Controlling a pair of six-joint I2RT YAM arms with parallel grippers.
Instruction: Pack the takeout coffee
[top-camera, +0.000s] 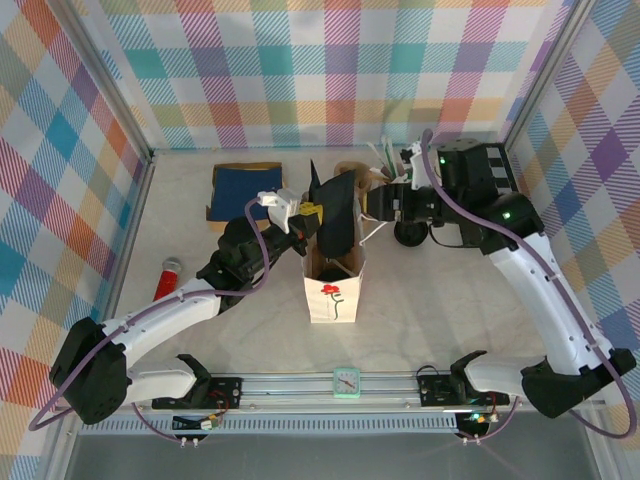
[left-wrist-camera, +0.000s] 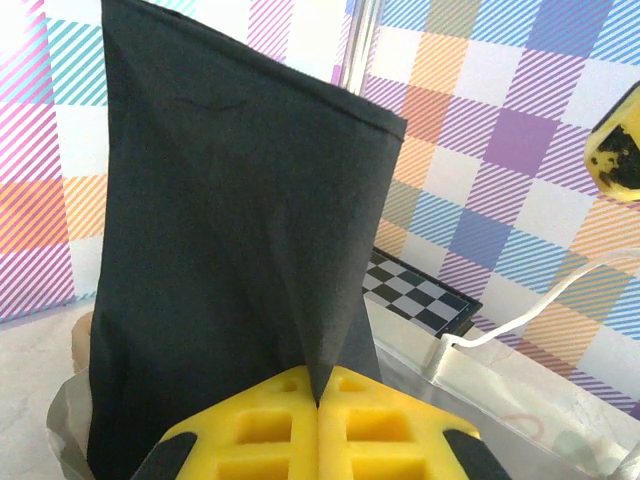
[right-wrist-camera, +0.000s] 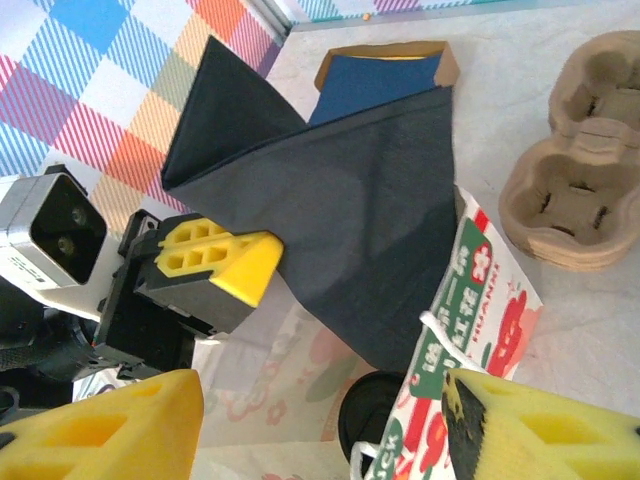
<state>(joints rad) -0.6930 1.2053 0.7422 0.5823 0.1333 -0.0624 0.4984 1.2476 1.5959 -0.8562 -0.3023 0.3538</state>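
Observation:
I should open my left gripper now, because the dark napkin has its lower edge beside the black lid and would end up inside the bag.
The white flower-printed paper bag stands upright at the table's middle. Inside it, the round black lid of the takeout coffee shows past the bag's printed wall; the cup's body is hidden. My left gripper is shut on the bottom corner of a dark napkin, which stands up over the bag's mouth. That same gripper sits at the bag's upper left. My right gripper is open above the bag's mouth, nothing between its fingers, and in the top view it hovers at the bag's upper right.
A cardboard box of blue napkins lies behind the bag. Brown pulp cup carriers and a cup of straws stand at the back right. A red-handled tool lies at the left. A small green clock sits on the front rail.

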